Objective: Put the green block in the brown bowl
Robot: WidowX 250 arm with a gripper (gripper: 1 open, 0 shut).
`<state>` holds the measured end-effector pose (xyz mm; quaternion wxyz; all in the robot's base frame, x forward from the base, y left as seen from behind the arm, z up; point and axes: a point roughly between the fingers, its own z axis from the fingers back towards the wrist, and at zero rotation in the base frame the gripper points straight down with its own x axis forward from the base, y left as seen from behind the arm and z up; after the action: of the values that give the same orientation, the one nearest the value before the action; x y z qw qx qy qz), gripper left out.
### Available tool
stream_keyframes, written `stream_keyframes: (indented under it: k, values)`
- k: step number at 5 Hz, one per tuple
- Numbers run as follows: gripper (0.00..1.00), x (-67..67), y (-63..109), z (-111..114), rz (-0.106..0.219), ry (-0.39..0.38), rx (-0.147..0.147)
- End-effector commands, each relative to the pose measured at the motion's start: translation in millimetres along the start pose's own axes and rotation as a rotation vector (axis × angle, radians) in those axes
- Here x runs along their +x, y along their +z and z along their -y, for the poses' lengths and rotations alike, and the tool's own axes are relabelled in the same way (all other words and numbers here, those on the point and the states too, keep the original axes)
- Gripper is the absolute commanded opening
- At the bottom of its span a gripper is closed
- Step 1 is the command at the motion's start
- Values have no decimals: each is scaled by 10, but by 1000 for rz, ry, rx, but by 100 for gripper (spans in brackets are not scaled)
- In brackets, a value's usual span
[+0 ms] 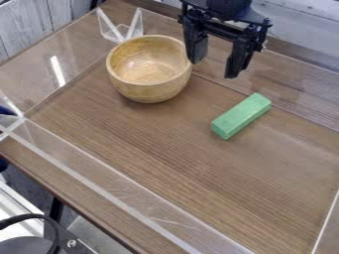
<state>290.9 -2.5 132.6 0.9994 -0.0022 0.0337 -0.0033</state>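
Observation:
I need to drop the green block into the brown bowl (149, 67), so I should next grab the block by the middle of its length (241, 116).
The green block (241, 116) lies flat on the wooden table, right of centre, angled with one end toward the back right. The brown bowl (149, 67), round tan wood with thick walls, stands upright to its left near the back, and nothing shows inside it. My gripper (219, 58) hangs at the back, pointing down, just right of the bowl and behind the block. Its two dark fingers (197, 46) stand wide apart and open, with nothing between them. It touches neither the block nor the bowl.
A clear plastic wall (79, 189) rims the wooden table (172, 169) along the front and left edges. A folded clear plastic piece (122, 26) stands behind the bowl. A metal frame and dark wheel (47, 238) sit below the front left corner.

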Motion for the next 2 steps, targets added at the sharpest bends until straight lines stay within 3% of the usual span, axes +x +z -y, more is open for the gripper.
stream_keyframes:
  k: [1, 2]
  values:
    - [100, 36, -147, 38, -21, -23, 7]
    - [100, 73, -336, 102, -41, -85, 13]
